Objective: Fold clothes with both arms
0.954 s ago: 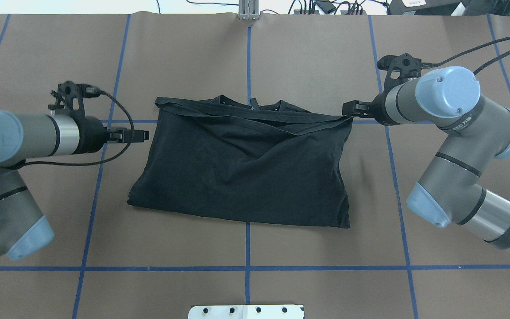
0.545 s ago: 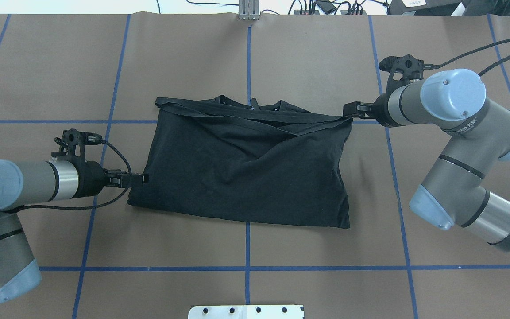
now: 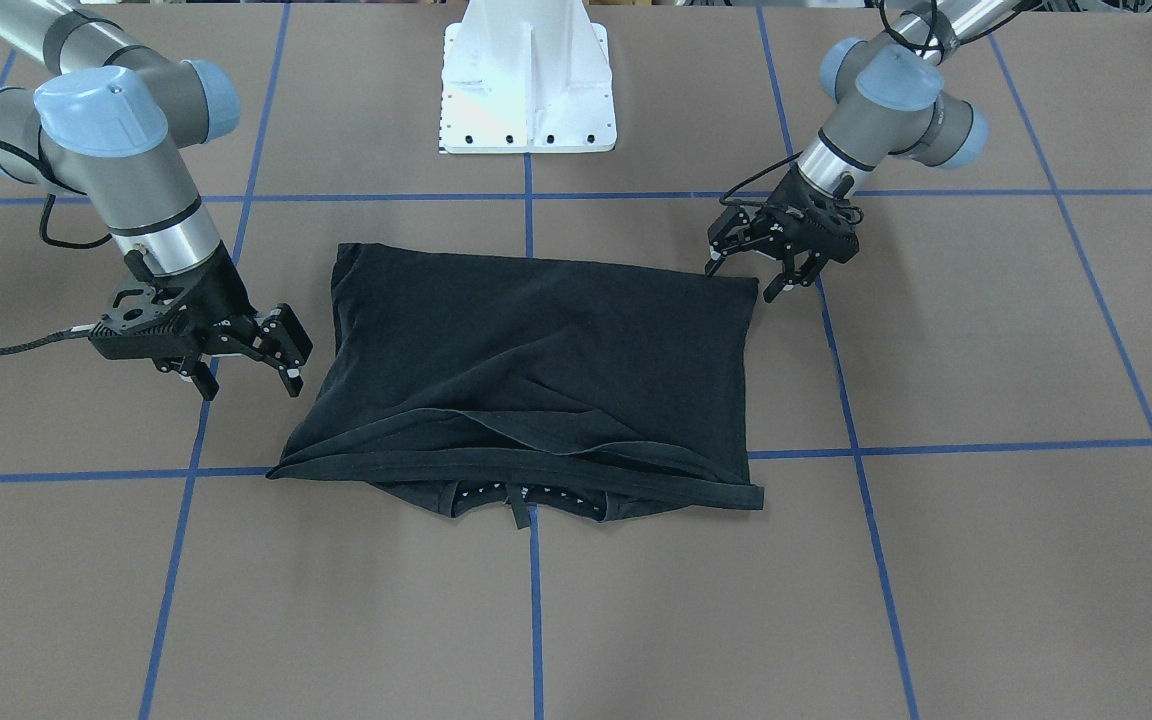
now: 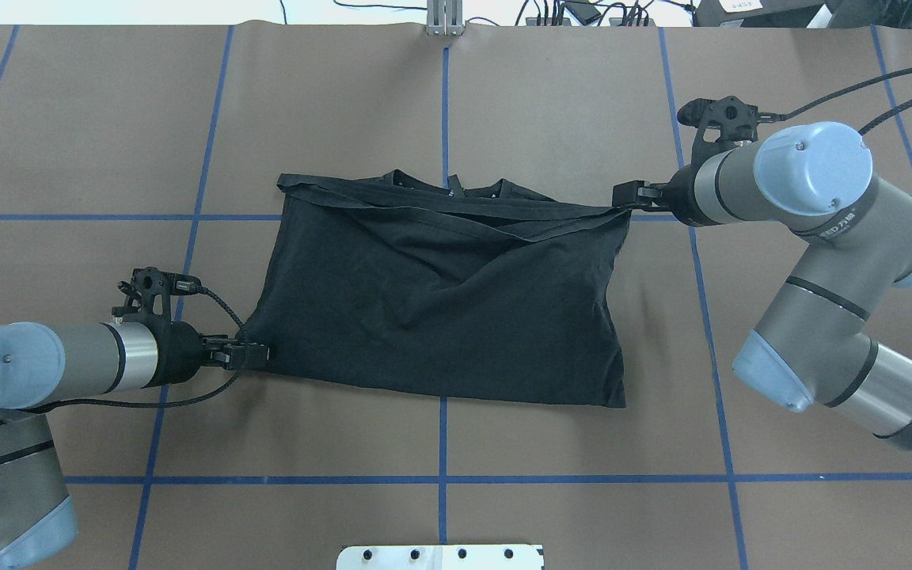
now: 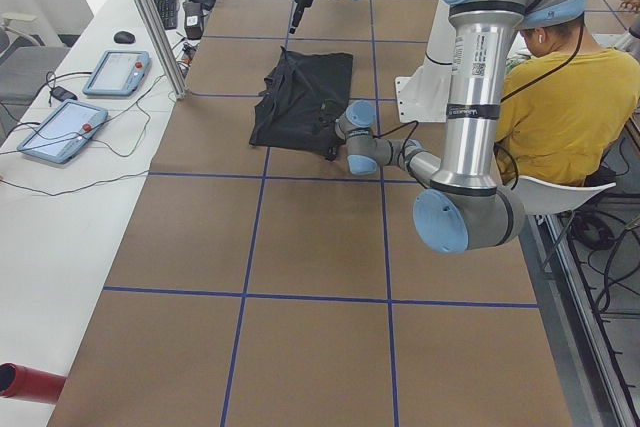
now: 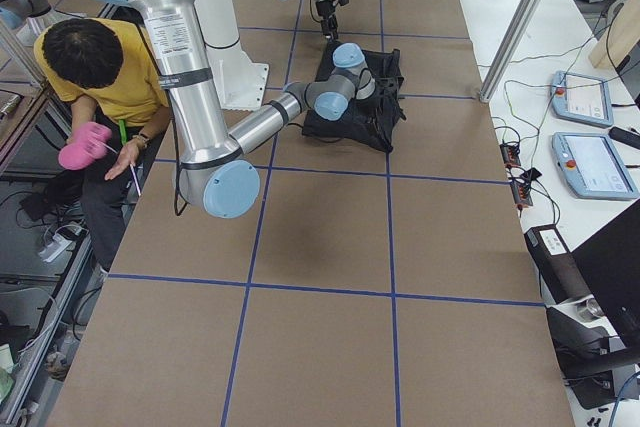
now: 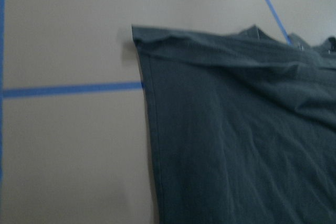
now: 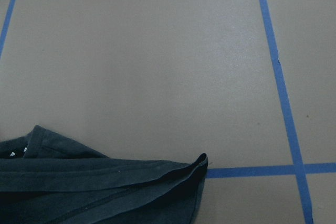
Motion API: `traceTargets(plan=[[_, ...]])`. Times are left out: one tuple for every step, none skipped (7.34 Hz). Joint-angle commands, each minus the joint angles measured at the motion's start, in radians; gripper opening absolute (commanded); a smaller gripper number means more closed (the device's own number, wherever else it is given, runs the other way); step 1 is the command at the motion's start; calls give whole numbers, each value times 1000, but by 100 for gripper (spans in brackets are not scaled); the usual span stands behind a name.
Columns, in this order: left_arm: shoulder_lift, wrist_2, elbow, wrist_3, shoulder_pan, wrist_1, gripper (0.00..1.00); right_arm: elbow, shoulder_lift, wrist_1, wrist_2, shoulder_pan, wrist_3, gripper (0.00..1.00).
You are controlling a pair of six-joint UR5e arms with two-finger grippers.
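My left gripper's open fingers stand on both sides of the T-shirt's corner (image 3: 747, 287) and closing now would catch the corner, so my left gripper closes next.
The black T-shirt (image 4: 440, 293) lies folded in a rough rectangle on the brown table, its collar (image 3: 516, 495) at the edge far from the robot. My left gripper (image 4: 260, 353) is at the shirt's near-left corner, and in the front-facing view this left gripper (image 3: 742, 279) stands open just over that corner. My right gripper (image 4: 624, 193) is at the far-right corner; the front-facing view shows this right gripper (image 3: 248, 384) open, beside the cloth and holding nothing. Each wrist view shows a corner of the T-shirt (image 7: 236, 129) (image 8: 105, 182) and no fingers.
The white base plate (image 3: 528, 80) sits at the robot's edge of the table. Blue tape lines (image 4: 442, 479) grid the brown cover. A seated person in yellow (image 5: 560, 97) is beside the robot. Control tablets (image 6: 580, 97) and cables lie on the white side bench.
My left arm has swung toward the robot along the shirt's left edge, down to its near-left corner. The right arm has barely moved. The shirt lies as before.
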Motion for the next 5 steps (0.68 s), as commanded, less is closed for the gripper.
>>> traceTargets(plan=[[0,13,5,1,11,0,98,0,0,0,-1,0,1,100],[0,13,4,1,11,0,90,-1,0,-2,-1,0,1,100],[0,13,4,1,15,0,64,-1,0,-2,-1,0,1,100],[0,13,4,1,15,0,35,-1,0,-2,-1,2,1,100],[0,13,2,-1,17,0,9,-1,0,-2,-1,0,1,100]])
